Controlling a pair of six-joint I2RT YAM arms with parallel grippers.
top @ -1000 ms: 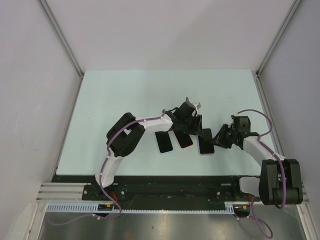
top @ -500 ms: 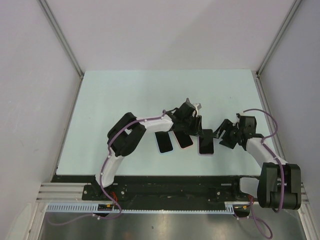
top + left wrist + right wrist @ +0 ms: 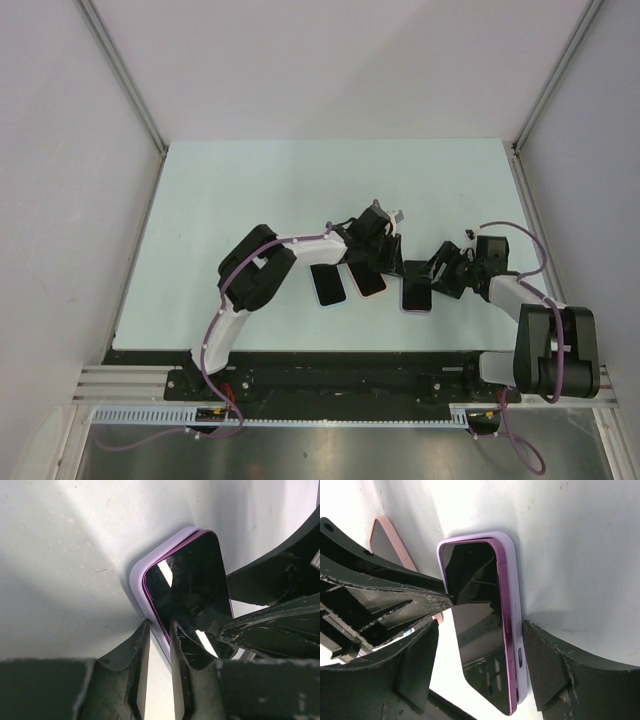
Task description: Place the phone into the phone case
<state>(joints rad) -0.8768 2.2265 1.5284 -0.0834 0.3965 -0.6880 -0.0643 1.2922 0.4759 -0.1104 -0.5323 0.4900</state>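
Observation:
My right gripper is to grab the phone case by its long side (image 3: 432,298) (image 3: 520,640) next. The phone's edge still sticks out of the phone case on that side and needs to be pressed in.
A black phone (image 3: 415,288) lies face up in a lilac phone case (image 3: 137,577) on the pale table (image 3: 250,190). Its purple frame stands a little proud of the case along one long side (image 3: 506,625). My left gripper (image 3: 392,262) has its jaws almost together. Its tips (image 3: 159,627) rest at the case's long edge, one finger (image 3: 182,645) over the screen (image 3: 187,580). My right gripper (image 3: 446,274) is open with the cased phone (image 3: 475,630) between its fingers. One finger (image 3: 545,655) touches the case's side (image 3: 514,595); the other stands off.
Two more phones lie left of the lilac one: one in a pink case (image 3: 366,280), also in the right wrist view (image 3: 390,542), and a dark one in a pale case (image 3: 327,285). The left arm reaches across them. The table's front edge (image 3: 330,352) is close in front.
My right gripper stayed about where it was at the phone's right side and opened its jaws. The phone shifted slightly right. My left gripper stayed at the phone's left edge.

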